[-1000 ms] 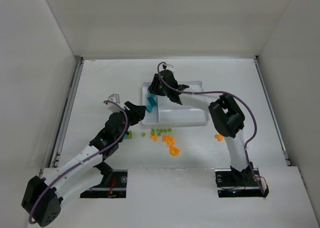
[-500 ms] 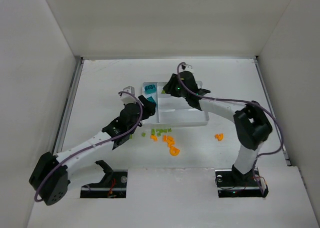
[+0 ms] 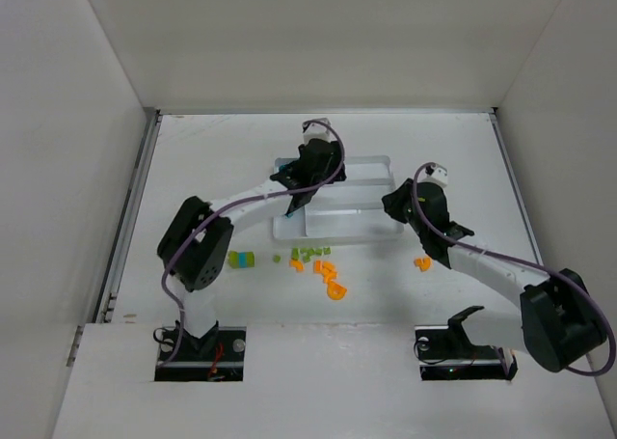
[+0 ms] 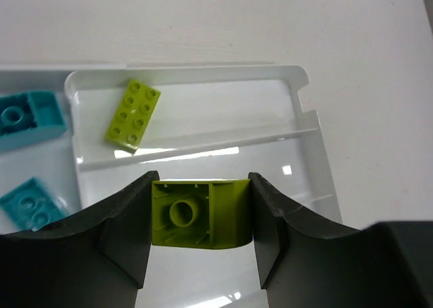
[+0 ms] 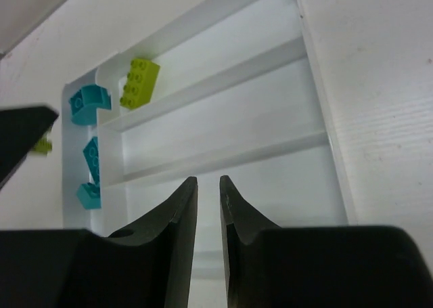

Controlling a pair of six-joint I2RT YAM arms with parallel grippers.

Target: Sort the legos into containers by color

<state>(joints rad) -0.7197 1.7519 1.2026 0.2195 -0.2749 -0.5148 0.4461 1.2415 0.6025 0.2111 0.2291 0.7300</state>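
I should keep the lime green lego in my left gripper and move it about 6 cm outward and about 7 cm down, until it's over the other one's long section. The lego would fall short of that section if I let go now.
My left gripper (image 4: 199,186) is shut on a lime green lego (image 4: 198,213), held above the white tray (image 4: 306,84). Below it another lime green lego (image 4: 133,114) lies in a long section, and three teal legos (image 4: 27,116) lie in the crosswise section. From above, the left gripper (image 3: 297,196) hangs over the tray's left part. My right gripper (image 5: 208,183) is shut and holds nothing, only a thin slit between its fingers; it sits at the tray's right end (image 3: 396,205). Loose green legos (image 3: 308,256) and orange legos (image 3: 329,279) lie in front of the tray (image 3: 366,238).
One orange lego (image 3: 421,262) lies alone under the right forearm. A green and teal pair (image 3: 241,259) lies by the left arm's elbow. White walls close in the table on three sides.
The left gripper has carried its green lego from the tray's front left to over the tray. The right gripper has pulled back from the tray's left part to its right end and shut.
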